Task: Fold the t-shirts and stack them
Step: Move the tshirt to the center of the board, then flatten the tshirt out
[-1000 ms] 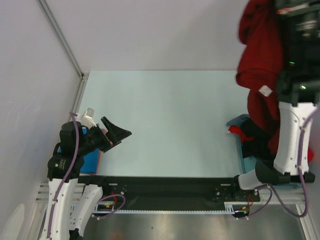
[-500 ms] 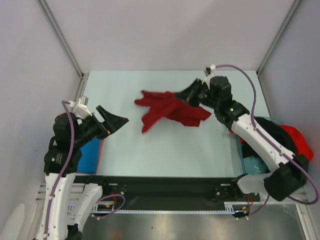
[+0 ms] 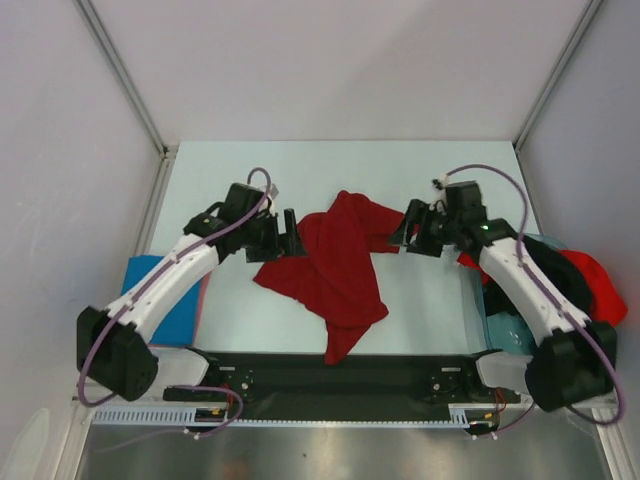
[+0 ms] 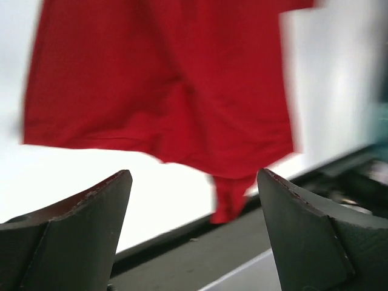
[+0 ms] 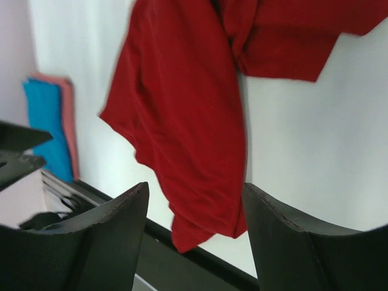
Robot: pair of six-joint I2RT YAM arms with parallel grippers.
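The dark red t-shirt needs to be stretched open, so my left gripper will pick it up next by its outer corner nearest the folded blue t-shirt.
A dark red t-shirt (image 3: pixel 345 270) lies crumpled and unfolded in the middle of the table, one end trailing to the near edge. My left gripper (image 3: pixel 290 236) hovers at its left edge, open and empty; the left wrist view shows the red cloth (image 4: pixel 163 79) ahead of the left gripper (image 4: pixel 193 176). My right gripper (image 3: pixel 407 232) stands open at the shirt's right edge, holding nothing. In the right wrist view the shirt (image 5: pixel 182 121) spreads beyond the right gripper (image 5: pixel 195 185). A folded bright blue t-shirt (image 3: pixel 165 305) lies at the near left.
At the right, a pale blue bin (image 3: pixel 497 325) holds a heap of black cloth (image 3: pixel 545 275) and brighter red cloth (image 3: pixel 598 285). A pinkish folded layer (image 5: pixel 68 121) shows beside the blue shirt (image 5: pixel 45 121). The black base rail (image 3: pixel 340 375) runs along the near edge.
The right arm swung the red shirt from high on the right down onto the table and opened, letting it go. The left arm reached in from the left to the shirt's edge.
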